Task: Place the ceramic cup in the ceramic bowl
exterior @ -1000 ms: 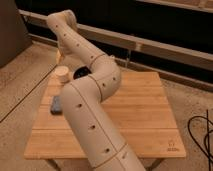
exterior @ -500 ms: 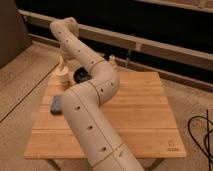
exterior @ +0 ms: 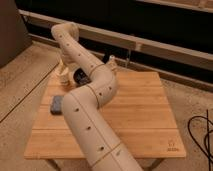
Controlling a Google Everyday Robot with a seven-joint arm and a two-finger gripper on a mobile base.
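Note:
My gripper is to grab the cream ceramic cup by its rim (exterior: 63,69) next, so that it can set the cup in the ceramic bowl (exterior: 81,78).
The cream ceramic cup (exterior: 62,76) stands upright near the far left corner of the wooden table (exterior: 140,115). My gripper (exterior: 63,65) hangs straight down over it from the bent wrist, open, its tips level with the cup's rim. The cup still rests on the table. Right beside the cup is the dark ceramic bowl (exterior: 81,78); the arm's thick link covers most of it and only its left part shows.
A grey-blue flat block (exterior: 56,104) lies on the table's left side, in front of the cup. A small pale object (exterior: 111,63) stands at the far edge. My arm crosses the table's left half. A black cable (exterior: 204,134) lies on the floor at right.
The wrist has come down from above the table onto the cup, and the elbow has dropped with it. Cup, bowl and block have not moved.

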